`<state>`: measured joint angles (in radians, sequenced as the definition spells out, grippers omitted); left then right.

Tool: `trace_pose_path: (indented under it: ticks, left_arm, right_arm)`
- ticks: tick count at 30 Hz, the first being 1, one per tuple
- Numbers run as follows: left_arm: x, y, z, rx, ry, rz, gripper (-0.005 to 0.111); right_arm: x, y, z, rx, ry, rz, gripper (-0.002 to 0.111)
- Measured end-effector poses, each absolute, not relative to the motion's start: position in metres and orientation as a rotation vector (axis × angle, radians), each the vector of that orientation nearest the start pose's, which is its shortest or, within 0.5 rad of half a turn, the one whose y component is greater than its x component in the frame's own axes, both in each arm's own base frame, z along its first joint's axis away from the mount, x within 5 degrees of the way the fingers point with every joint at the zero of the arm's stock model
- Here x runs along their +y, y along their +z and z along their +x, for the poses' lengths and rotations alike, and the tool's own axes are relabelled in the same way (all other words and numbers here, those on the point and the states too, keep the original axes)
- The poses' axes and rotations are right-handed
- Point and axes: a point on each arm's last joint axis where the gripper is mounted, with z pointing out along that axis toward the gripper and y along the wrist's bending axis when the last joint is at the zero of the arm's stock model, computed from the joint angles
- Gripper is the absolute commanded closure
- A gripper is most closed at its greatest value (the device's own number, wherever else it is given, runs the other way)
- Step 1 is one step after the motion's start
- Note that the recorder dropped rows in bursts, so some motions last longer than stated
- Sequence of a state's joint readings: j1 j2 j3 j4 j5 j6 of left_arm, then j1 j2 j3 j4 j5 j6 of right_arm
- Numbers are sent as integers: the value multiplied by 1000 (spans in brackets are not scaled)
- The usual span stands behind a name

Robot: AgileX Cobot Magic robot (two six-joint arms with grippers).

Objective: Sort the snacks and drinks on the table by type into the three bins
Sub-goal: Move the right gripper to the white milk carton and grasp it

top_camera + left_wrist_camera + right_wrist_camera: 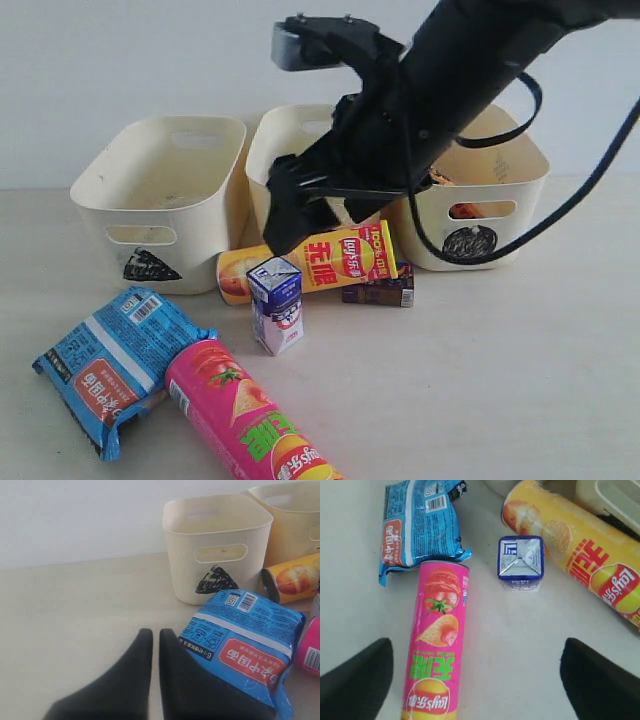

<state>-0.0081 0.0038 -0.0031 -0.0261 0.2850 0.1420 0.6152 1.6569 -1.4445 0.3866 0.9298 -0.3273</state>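
Observation:
The drinks need to be sorted into their bin, so my right gripper will next grab the purple-and-white carton by its upright body (pixel 275 290) (pixel 520 560) near the carton's top.
On the table (pixel 500 360), the yellow chip tube (pixel 320 262) lies in front of the three bins, triangle (pixel 160 200), middle (pixel 300 140) and circle (pixel 500 190). The purple-and-white carton (pixel 276 303) stands upright, with the dark brown carton (pixel 380 290) under the tube's right end. Near the front lie the blue packet (pixel 115 365) and the pink tube (pixel 250 420). My right gripper (pixel 295 225) hangs open above the yellow tube, holding nothing; in its wrist view the gripper (pixel 476 647) frames the pink tube (pixel 437 645) and the carton (pixel 521 560). My left gripper (pixel 151 636) is shut and empty beside the blue packet (pixel 240 650).
An orange bag (pixel 468 211) shows through the circle bin's handle cutout. My right arm and its cables cross over the middle and circle bins. The middle bin's mark is hidden. Bare table (pixel 75 605) spreads beside the left gripper.

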Motion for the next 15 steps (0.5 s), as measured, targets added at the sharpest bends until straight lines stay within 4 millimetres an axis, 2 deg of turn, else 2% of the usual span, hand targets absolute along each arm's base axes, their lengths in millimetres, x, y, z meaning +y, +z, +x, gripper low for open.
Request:
trace_pose_path:
  ticks: [9, 15]
  left_arm:
    - [-1, 188, 55, 1766, 72, 116, 102]
    - [-1, 188, 55, 1766, 72, 116, 102]
  right_arm:
    - [259, 263, 303, 2462, 517, -977, 21]
    - [269, 237, 318, 2439, 488, -938, 21]
